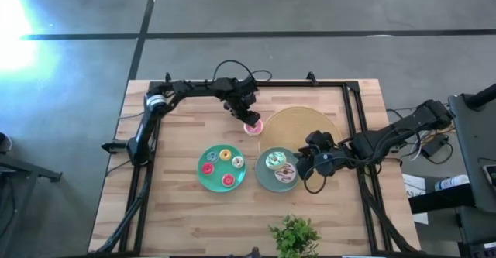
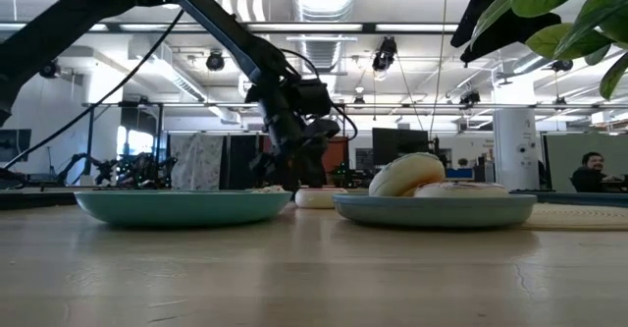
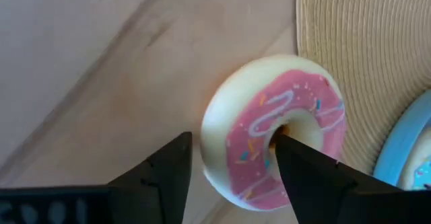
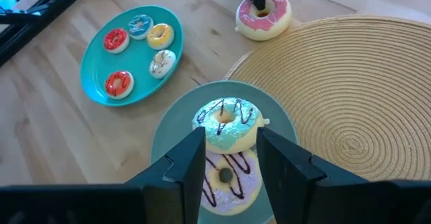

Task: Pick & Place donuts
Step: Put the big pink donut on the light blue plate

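The pink donut should next be grabbed by its ring wall [image 1: 251, 129] with my left gripper, and then I will put the pink donut on the grey-teal plate [image 1: 267, 181].
The pink-iced donut [image 3: 296, 96] lies flat on the wood beside the tan mat, also seen as the pink donut [image 1: 253, 128]. My left gripper [image 3: 232, 143] is open and comes down onto it. The green-iced donut [image 4: 225, 124] leans on the lilac-iced donut [image 4: 225, 175] on the grey-teal right plate [image 4: 283, 126]. My right gripper [image 4: 232, 135] is open and hovers over that plate's right side, touching nothing. Five tiny donuts, among them a red one [image 4: 118, 83], lie on the left teal plate [image 4: 94, 66]. My left gripper comes at the pink donut from above, pointing down. One finger [image 3: 303, 170] stands in the donut's hole [image 3: 281, 128], against its inner edge. The other finger [image 3: 172, 173] stands outside the ring, a narrow gap from the cream outer wall [image 3: 212, 143]. The donut rests on the table.
The big woven tan mat [image 1: 306, 126] lies right of the pink donut and partly under the right plate. A potted plant [image 1: 294, 236] stands at the near edge. A black frame rail [image 1: 353, 118] runs along the table's sides. Bare wood lies left of the teal plate.
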`<state>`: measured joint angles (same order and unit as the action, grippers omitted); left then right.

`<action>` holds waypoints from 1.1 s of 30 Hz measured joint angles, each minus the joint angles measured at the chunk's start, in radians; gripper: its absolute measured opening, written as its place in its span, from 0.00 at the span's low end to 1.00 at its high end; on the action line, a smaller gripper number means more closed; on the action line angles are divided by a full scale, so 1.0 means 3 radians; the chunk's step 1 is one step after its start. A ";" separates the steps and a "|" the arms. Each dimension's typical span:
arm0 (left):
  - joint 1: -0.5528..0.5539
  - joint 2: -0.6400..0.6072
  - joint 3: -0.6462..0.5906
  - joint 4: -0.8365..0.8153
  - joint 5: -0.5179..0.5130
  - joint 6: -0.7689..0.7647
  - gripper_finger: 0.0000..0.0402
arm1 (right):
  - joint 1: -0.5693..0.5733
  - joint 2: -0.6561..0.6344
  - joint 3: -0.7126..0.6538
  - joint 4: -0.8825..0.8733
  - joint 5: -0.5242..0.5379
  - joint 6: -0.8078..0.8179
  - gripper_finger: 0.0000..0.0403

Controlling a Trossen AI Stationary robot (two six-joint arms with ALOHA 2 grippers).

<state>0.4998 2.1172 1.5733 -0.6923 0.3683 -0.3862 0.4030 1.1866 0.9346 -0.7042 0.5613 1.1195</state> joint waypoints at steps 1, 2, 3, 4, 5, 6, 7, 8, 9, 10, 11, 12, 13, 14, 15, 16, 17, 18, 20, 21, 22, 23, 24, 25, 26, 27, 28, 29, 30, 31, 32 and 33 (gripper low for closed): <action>-0.0006 0.0000 -0.0005 0.0002 0.0007 0.0006 0.47 | 0.0000 0.0000 -0.0001 -0.0001 0.0000 0.0006 0.31; -0.0011 -0.0007 -0.0014 0.0019 0.0003 0.0037 0.47 | 0.0000 0.0000 -0.0001 -0.0001 0.0000 0.0012 0.32; -0.0013 -0.0013 -0.0016 0.0045 0.0002 0.0078 0.47 | 0.0000 0.0000 -0.0001 -0.0010 0.0000 0.0013 0.32; -0.0015 -0.0017 -0.0016 0.0067 -0.0014 0.0101 0.46 | 0.0000 0.0000 -0.0001 -0.0014 0.0000 0.0011 0.32; -0.0016 -0.0021 -0.0014 0.0065 -0.0025 0.0116 0.45 | 0.0000 0.0000 -0.0001 -0.0014 0.0000 0.0011 0.32; -0.0022 -0.0021 -0.0015 0.0065 -0.0035 0.0120 0.44 | 0.0000 0.0000 -0.0001 -0.0023 0.0000 0.0007 0.32; -0.0031 -0.0021 -0.0024 0.0086 -0.0063 0.0124 0.41 | 0.0000 0.0000 -0.0001 -0.0039 0.0000 0.0001 0.32; -0.0044 -0.0021 -0.0040 0.0104 -0.0111 0.0132 0.39 | 0.0000 0.0000 -0.0001 -0.0061 0.0000 0.0001 0.32; -0.0063 -0.0016 -0.0060 0.0141 -0.0153 0.0156 0.35 | 0.0000 0.0001 -0.0001 -0.0090 0.0000 0.0001 0.32; -0.0085 -0.0015 -0.0074 0.0166 -0.0199 0.0183 0.32 | 0.0000 0.0000 -0.0001 -0.0106 0.0000 0.0001 0.31; -0.0102 -0.0015 -0.0078 0.0173 -0.0238 0.0211 0.27 | 0.0000 0.0000 -0.0001 -0.0106 0.0000 0.0000 0.31; -0.0116 -0.0015 -0.0079 0.0185 -0.0254 0.0237 0.23 | 0.0000 -0.0003 -0.0001 -0.0105 0.0000 -0.0002 0.31; -0.0131 -0.0014 -0.0083 0.0197 -0.0286 0.0250 0.19 | 0.0000 -0.0011 -0.0001 -0.0105 0.0000 -0.0004 0.30; -0.0147 -0.0014 -0.0086 0.0213 -0.0302 0.0256 0.14 | 0.0000 -0.0021 0.0001 -0.0105 0.0000 -0.0007 0.30; -0.0158 -0.0014 -0.0087 0.0235 -0.0316 0.0257 0.10 | 0.0000 -0.0037 0.0009 -0.0106 0.0000 -0.0011 0.30; -0.0167 -0.0015 -0.0089 0.0257 -0.0321 0.0254 0.06 | 0.0000 -0.0064 0.0016 -0.0095 0.0000 -0.0026 0.29; -0.0170 -0.0026 -0.0091 0.0276 -0.0323 0.0243 0.03 | 0.0000 -0.0098 0.0018 -0.0095 0.0000 -0.0047 0.29; -0.0173 -0.0046 -0.0091 0.0286 -0.0322 0.0234 0.02 | 0.0000 -0.0137 0.0020 -0.0095 0.0002 -0.0062 0.29; -0.0183 -0.0136 -0.0091 0.0265 -0.0325 0.0223 0.02 | 0.0000 -0.0223 0.0021 -0.0097 0.0033 -0.0078 0.29; -0.0197 -0.0209 -0.0091 0.0264 -0.0334 0.0222 0.02 | 0.0001 -0.0266 0.0021 -0.0101 0.0060 -0.0081 0.29; -0.0220 -0.0295 -0.0090 0.0274 -0.0351 0.0223 0.01 | 0.0001 -0.0313 0.0021 -0.0101 0.0086 -0.0089 0.29; -0.0254 -0.0393 -0.0089 0.0280 -0.0358 0.0239 0.01 | 0.0001 -0.0363 0.0021 -0.0106 0.0106 -0.0096 0.29; -0.0308 -0.0495 -0.0089 0.0308 -0.0355 0.0283 0.01 | 0.0001 -0.0409 0.0021 -0.0113 0.0139 -0.0109 0.29; -0.0382 -0.0584 -0.0096 0.0383 -0.0356 0.0330 0.01 | 0.0001 -0.0450 0.0021 -0.0124 0.0154 -0.0120 0.29; -0.0482 -0.0670 -0.0112 0.0458 -0.0356 0.0362 0.01 | 0.0001 -0.0484 0.0021 -0.0155 0.0159 -0.0139 0.29; -0.0598 -0.0738 -0.0131 0.0482 -0.0358 0.0391 0.00 | 0.0001 -0.0507 0.0021 -0.0191 0.0161 -0.0150 0.29; -0.0729 -0.0755 -0.0134 0.0497 -0.0361 0.0412 0.00 | 0.0001 -0.0526 0.0020 -0.0218 0.0166 -0.0155 0.29; -0.0861 -0.0756 -0.0134 0.0564 -0.0399 0.0415 0.00 | 0.0001 -0.0547 0.0020 -0.0248 0.0184 -0.0157 0.29; -0.1000 -0.0747 -0.0134 0.0579 -0.0482 0.0417 0.00 | 0.0001 -0.0558 0.0020 -0.0287 0.0213 -0.0156 0.29; -0.1128 -0.0714 -0.0142 0.0556 -0.0592 0.0418 0.00 | 0.0001 -0.0564 0.0019 -0.0307 0.0236 -0.0158 0.29; -0.1254 -0.0654 -0.0145 0.0579 -0.0714 0.0410 0.00 | 0.0001 -0.0571 0.0019 -0.0323 0.0238 -0.0164 0.29; -0.1366 -0.0596 -0.0145 0.0654 -0.0822 0.0380 0.00 | 0.0001 -0.0576 0.0018 -0.0363 0.0238 -0.0166 0.28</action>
<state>0.0901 1.9385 1.5299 -0.4960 0.1215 -0.2723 0.4034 1.0138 0.9401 -0.8130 0.6327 1.0697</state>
